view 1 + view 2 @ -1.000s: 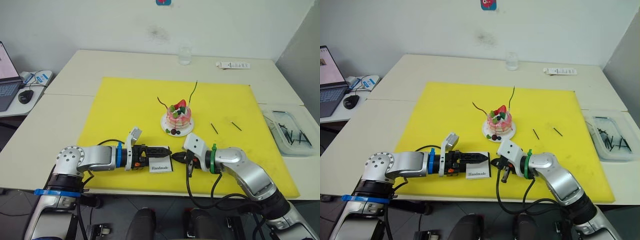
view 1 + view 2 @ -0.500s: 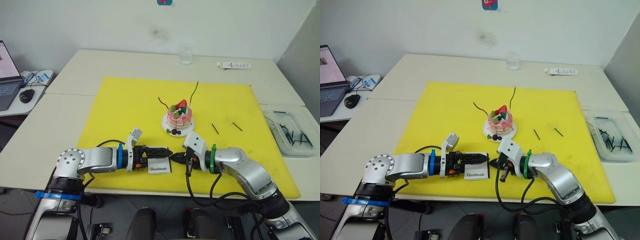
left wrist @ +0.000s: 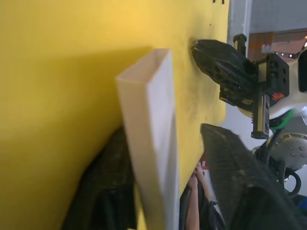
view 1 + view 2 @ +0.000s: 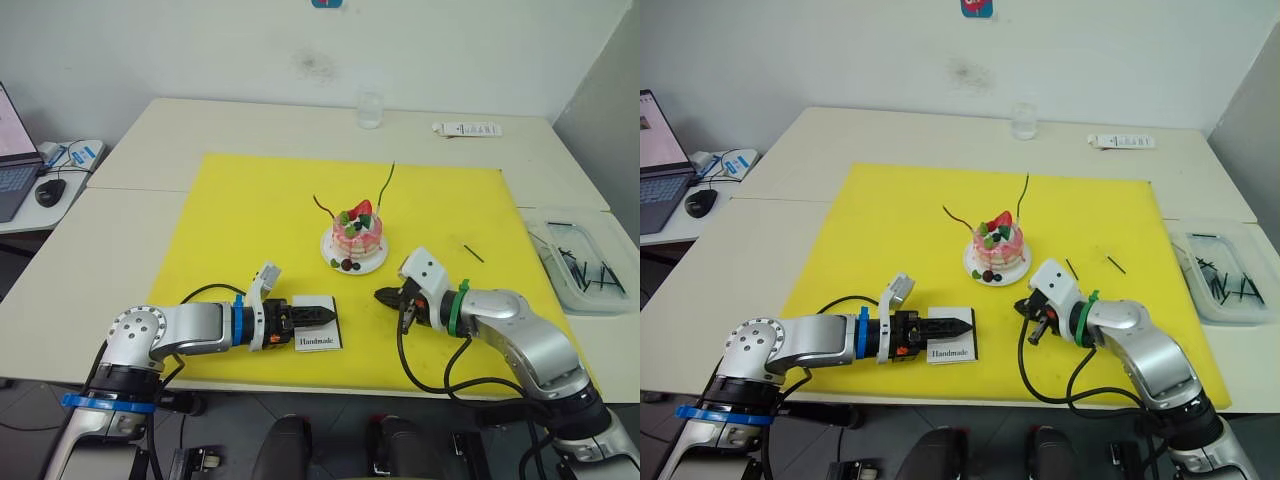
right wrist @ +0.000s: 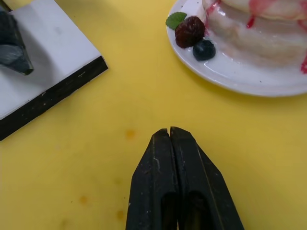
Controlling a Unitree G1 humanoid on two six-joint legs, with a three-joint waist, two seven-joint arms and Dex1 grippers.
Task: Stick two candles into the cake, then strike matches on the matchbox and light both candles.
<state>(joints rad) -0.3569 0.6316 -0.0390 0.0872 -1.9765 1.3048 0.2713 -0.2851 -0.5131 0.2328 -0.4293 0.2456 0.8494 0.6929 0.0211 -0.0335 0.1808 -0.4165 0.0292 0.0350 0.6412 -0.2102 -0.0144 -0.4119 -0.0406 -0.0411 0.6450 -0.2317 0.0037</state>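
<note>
My left gripper is to pick up the matchbox by its broad printed sides, which leaves the matchbox's dark striking edge (image 4: 339, 325) free for the matches.
The cake (image 4: 356, 232) sits on its white plate (image 5: 230, 79) mid-mat. The green candle (image 4: 387, 184) and the red candle (image 4: 322, 205) stand in it, both unlit. The white matchbox (image 4: 318, 336), printed "Handmade", lies near the mat's front edge. My left gripper (image 4: 325, 312) is open around it: in the left wrist view the matchbox (image 3: 148, 143) rests against one finger with a gap to the other. My right gripper (image 5: 168, 130) is shut and empty, low over the mat between box and plate. Two matches (image 4: 1071, 268) (image 4: 1115, 264) lie right of the cake.
The yellow mat (image 4: 250, 210) covers the table's middle. A clear glass (image 4: 371, 110) and a white strip (image 4: 467, 129) sit at the back. A clear bin (image 4: 585, 262) of dark sticks stands at the right. A laptop and a mouse (image 4: 50, 192) are on the left.
My right gripper has drawn back to the right, away from the matchbox and toward the plate. My left gripper's fingers have narrowed around the box.
</note>
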